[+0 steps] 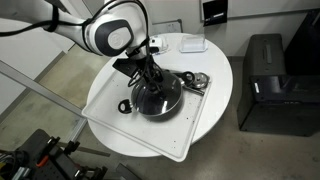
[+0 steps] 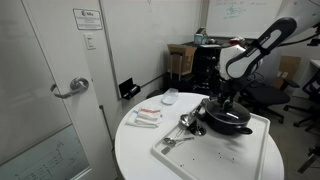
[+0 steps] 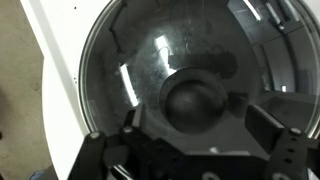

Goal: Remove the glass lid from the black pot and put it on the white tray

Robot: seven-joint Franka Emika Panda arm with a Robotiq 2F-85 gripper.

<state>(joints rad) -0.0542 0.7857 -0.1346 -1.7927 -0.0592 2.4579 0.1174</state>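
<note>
My gripper closes on the knob (image 1: 154, 88) (image 3: 193, 101) next, since the knob lies between my open fingers and closing now would catch the knob.
The black pot (image 1: 160, 104) (image 2: 230, 123) stands on the white tray (image 1: 112, 118) (image 2: 215, 152) with the glass lid (image 1: 166, 92) (image 2: 236, 114) on it. In the wrist view the lid (image 3: 130, 60) fills the frame, with its dark knob (image 3: 195, 98) in the middle. My gripper (image 1: 150, 80) (image 2: 225, 103) (image 3: 200, 125) is straight above the lid. It is open, with one finger on each side of the knob and a gap to each.
Shiny metal utensils (image 1: 197, 82) (image 2: 183, 126) lie on the tray beside the pot. A small white dish (image 1: 191, 44) (image 2: 170, 97) and folded towels (image 2: 146, 117) lie on the round white table (image 1: 220, 100). A black hard case (image 1: 268, 80) stands beside the table.
</note>
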